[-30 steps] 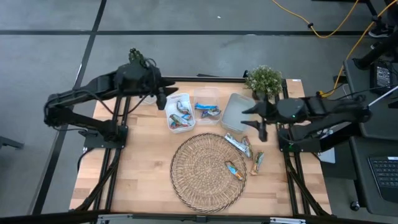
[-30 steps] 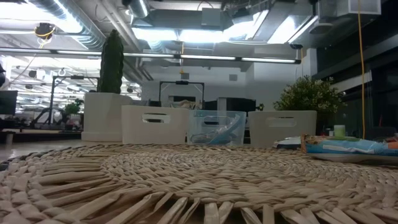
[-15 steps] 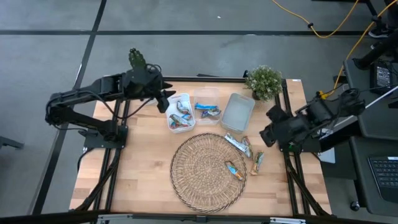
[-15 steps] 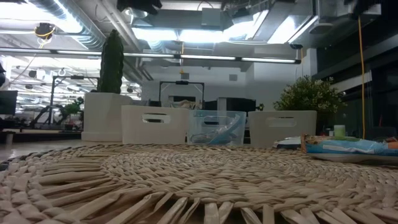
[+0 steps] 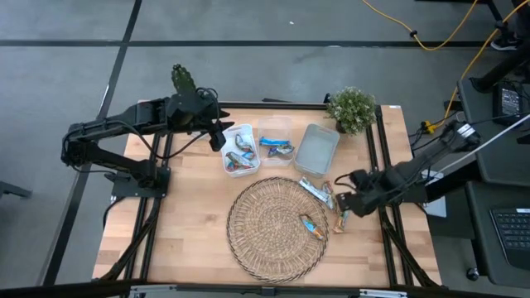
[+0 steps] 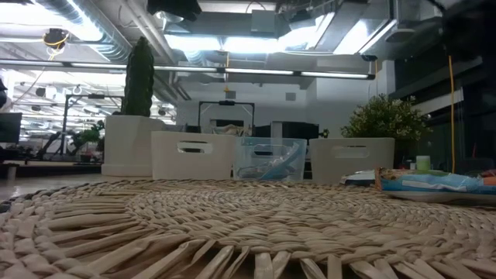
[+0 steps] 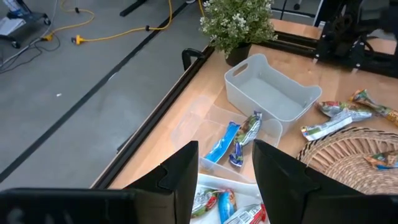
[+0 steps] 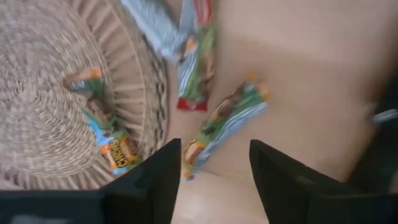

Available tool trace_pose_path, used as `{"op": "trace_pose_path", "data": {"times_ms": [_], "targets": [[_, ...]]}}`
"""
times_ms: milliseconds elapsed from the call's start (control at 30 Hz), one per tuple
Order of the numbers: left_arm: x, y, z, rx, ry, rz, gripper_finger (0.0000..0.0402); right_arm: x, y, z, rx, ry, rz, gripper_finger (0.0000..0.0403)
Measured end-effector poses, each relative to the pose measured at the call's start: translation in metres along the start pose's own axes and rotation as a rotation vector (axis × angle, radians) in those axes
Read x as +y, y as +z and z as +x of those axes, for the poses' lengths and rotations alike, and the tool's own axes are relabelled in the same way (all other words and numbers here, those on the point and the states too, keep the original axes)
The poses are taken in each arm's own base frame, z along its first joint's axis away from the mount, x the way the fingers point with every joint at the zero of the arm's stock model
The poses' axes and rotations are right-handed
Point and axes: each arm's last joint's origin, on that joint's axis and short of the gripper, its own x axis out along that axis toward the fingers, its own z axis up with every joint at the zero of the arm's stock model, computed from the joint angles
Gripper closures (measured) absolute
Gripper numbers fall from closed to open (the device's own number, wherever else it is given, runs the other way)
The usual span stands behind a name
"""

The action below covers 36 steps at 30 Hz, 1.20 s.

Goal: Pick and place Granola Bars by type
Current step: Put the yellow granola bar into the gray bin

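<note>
The robot's right gripper should next grab the orange-green granola bar by its middle to sort the bar into the grey-white tub [image 5: 316, 150].
Several granola bars lie loose at the woven mat's right edge: a silvery one [image 5: 313, 190], a green-and-red one [image 5: 330, 195], an orange-green one [image 5: 343, 217] on the bare wood, and an orange-blue one [image 5: 312, 226] on the mat. More bars lie in the left white tub [image 5: 238, 152] and blue ones in the clear tub [image 5: 276, 146]. My right gripper [image 8: 214, 186] is open and hovers over the orange-green bar [image 8: 224, 127], touching nothing. My left gripper [image 7: 227, 180] is open and waits above the left white tub's far-left corner [image 5: 218, 132].
An empty grey-white tub [image 5: 317, 149] stands right of the clear tub, with a potted plant [image 5: 352, 108] behind it and a cactus [image 5: 180, 79] at the far-left corner. The round woven mat [image 5: 273, 228] fills the table's near middle. Bare wood lies left of the mat.
My right arm has swung from above the grey-white tub toward the table's near edge and come down over the loose bars right of the mat. Its fingers stay open. No bar has moved.
</note>
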Motion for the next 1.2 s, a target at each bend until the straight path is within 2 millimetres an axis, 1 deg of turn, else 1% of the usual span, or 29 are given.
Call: {"op": "trace_pose_path", "data": {"times_ms": [133, 233, 367, 500, 600, 800, 967, 1100, 1200], "targets": [[0.0, 0.0, 0.0, 0.0, 0.0, 0.002, 0.0258, -0.004, -0.008, 0.031, 0.08, 0.068, 0.041, 0.0174], [0.0, 0.0, 0.0, 0.0, 0.0, 0.002, 0.0258, -0.011, -0.009, 0.048, 0.118, 0.068, 0.094, 0.0143], [0.0, 0.0, 0.0, 0.0, 0.0, -0.002, 0.0258, -0.016, -0.009, 0.062, 0.143, 0.078, 0.126, 0.0112], [0.0, 0.0, 0.0, 0.0, 0.0, -0.003, 0.0258, -0.024, -0.008, 0.073, 0.127, 0.036, 0.146, 0.0104], [0.0, 0.0, 0.0, 0.0, 0.0, -0.006, 0.0258, -0.028, -0.007, 0.081, 0.113, 0.002, 0.163, 0.0106], [0.0, 0.0, 0.0, -0.002, -0.001, -0.018, 0.0258, -0.024, -0.007, 0.096, 0.125, 0.046, 0.161, 0.0114], [0.0, 0.0, 0.0, -0.004, -0.001, -0.031, 0.0258, -0.023, -0.006, 0.102, 0.109, 0.009, 0.164, 0.0122], [0.0, 0.0, 0.0, -0.005, -0.001, -0.04, 0.0258, -0.024, -0.006, 0.105, 0.105, -0.014, 0.162, 0.0151], [0.0, 0.0, 0.0, -0.004, -0.001, -0.045, 0.0258, -0.025, -0.006, 0.105, 0.109, -0.022, 0.158, 0.0194]]}}
